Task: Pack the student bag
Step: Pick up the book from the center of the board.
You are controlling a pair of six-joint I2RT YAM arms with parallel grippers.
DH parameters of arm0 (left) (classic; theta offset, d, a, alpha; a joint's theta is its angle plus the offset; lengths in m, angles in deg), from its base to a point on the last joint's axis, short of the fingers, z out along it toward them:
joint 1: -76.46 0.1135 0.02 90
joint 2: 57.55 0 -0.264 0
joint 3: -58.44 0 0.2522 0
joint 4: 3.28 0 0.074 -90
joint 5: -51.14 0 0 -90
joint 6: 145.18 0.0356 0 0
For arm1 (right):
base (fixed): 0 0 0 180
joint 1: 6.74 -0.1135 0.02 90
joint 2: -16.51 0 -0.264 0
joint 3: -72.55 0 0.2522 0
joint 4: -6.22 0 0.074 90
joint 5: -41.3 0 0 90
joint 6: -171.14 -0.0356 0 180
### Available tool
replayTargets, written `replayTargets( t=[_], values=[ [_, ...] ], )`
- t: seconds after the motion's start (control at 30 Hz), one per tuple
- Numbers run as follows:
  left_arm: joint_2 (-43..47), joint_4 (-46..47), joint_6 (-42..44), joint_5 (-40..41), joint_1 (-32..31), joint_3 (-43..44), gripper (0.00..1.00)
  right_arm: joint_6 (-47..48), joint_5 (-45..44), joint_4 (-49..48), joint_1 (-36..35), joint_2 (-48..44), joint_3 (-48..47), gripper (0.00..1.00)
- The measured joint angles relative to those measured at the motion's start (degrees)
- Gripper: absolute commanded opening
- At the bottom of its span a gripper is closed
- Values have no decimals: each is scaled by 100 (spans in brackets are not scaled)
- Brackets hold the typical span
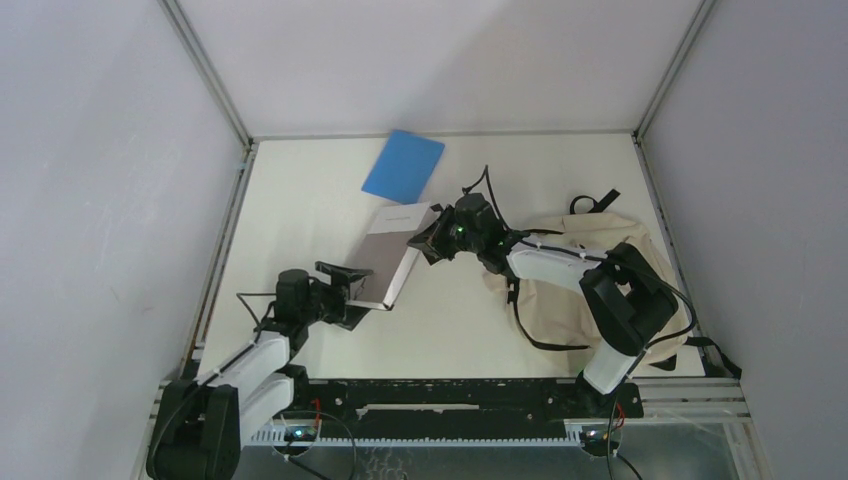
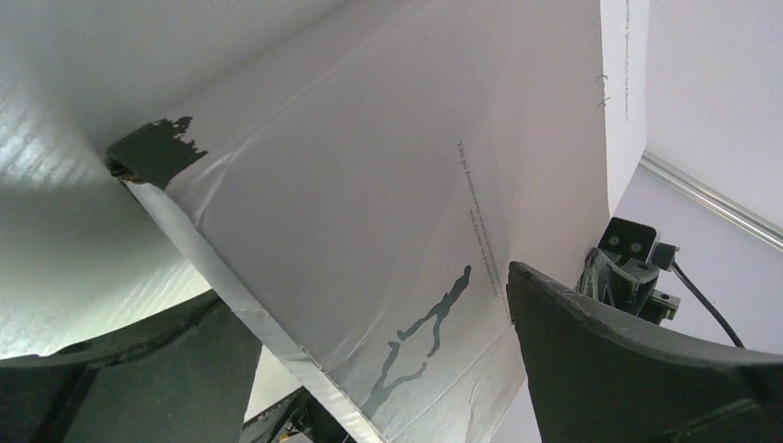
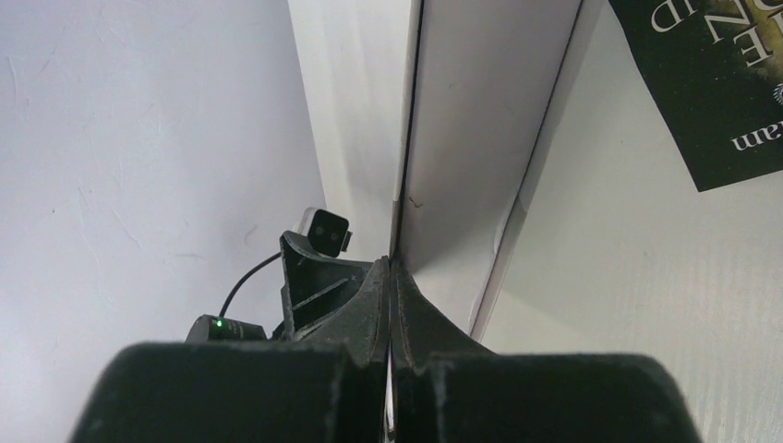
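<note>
The left gripper grabs the grey-white book by its grey near edge [image 1: 377, 303] next, leaving the white end free to enter the bag [image 1: 560, 310].
A grey-white book [image 1: 395, 250] is held tilted over the middle of the table. My right gripper [image 1: 432, 240] is shut on the thin edge of its cover [image 3: 462, 120] at the far right corner, jaws pressed together [image 3: 392, 263]. My left gripper [image 1: 350, 285] stands open at the near left corner. In the left wrist view its two fingers flank the book [image 2: 369, 185] without closing on it [image 2: 369, 295]. The cream student bag [image 1: 560, 310] lies at the right under the right arm, black straps trailing.
A blue notebook [image 1: 403, 165] lies flat at the back centre of the table. Metal frame rails [image 1: 225, 260] and grey walls close in both sides and the back. A black strap loop [image 1: 595, 203] sticks out behind the bag.
</note>
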Motion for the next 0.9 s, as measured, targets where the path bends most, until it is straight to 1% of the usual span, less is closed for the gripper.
replayTargets(
  t=[0.03,0.07,0.17,0.27,0.3,0.37,0.5,0.53,0.6,0.7,0.73,0.77,0.8,0.83,0.87,0.9],
  values=[
    [-50,55,17,31,0,0,98,-7,7,-2,-9,0,0,0],
    [-83,96,28,57,0,0,92,-15,9,-2,-17,0,0,0],
    [-81,129,39,133,0,0,68,-24,11,0,-31,13,0,0],
    [50,26,46,356,15,13,47,-17,-61,61,-20,44,0,0],
    [151,-50,50,455,24,22,44,-2,-92,101,-2,63,15,0],
    [354,-313,74,645,35,105,42,13,-138,153,28,109,50,0],
    [734,-1222,404,1023,35,636,37,24,-162,177,52,256,83,0],
    [844,-1462,518,1126,35,782,34,26,-144,166,52,278,83,0],
    [1071,-1915,697,1303,33,1036,31,39,-22,61,48,326,83,0],
    [1478,-2470,927,1611,28,1362,20,76,199,-116,17,369,83,0],
    [1580,-2608,994,1700,28,1453,15,94,295,-190,-2,376,83,0],
    [1661,-2734,1064,1786,28,1545,11,116,369,-260,-20,376,83,7],
    [1718,-2857,1143,1862,28,1637,5,138,431,-323,-28,376,83,21],
    [1753,-2957,1224,1910,28,1725,1,162,496,-391,-33,376,83,33],
    [1755,-3040,1307,1939,28,1816,0,223,584,-437,-33,376,83,44],
    [1753,-3099,1394,1954,26,1902,0,260,658,-450,-35,376,83,52]
  ],
)
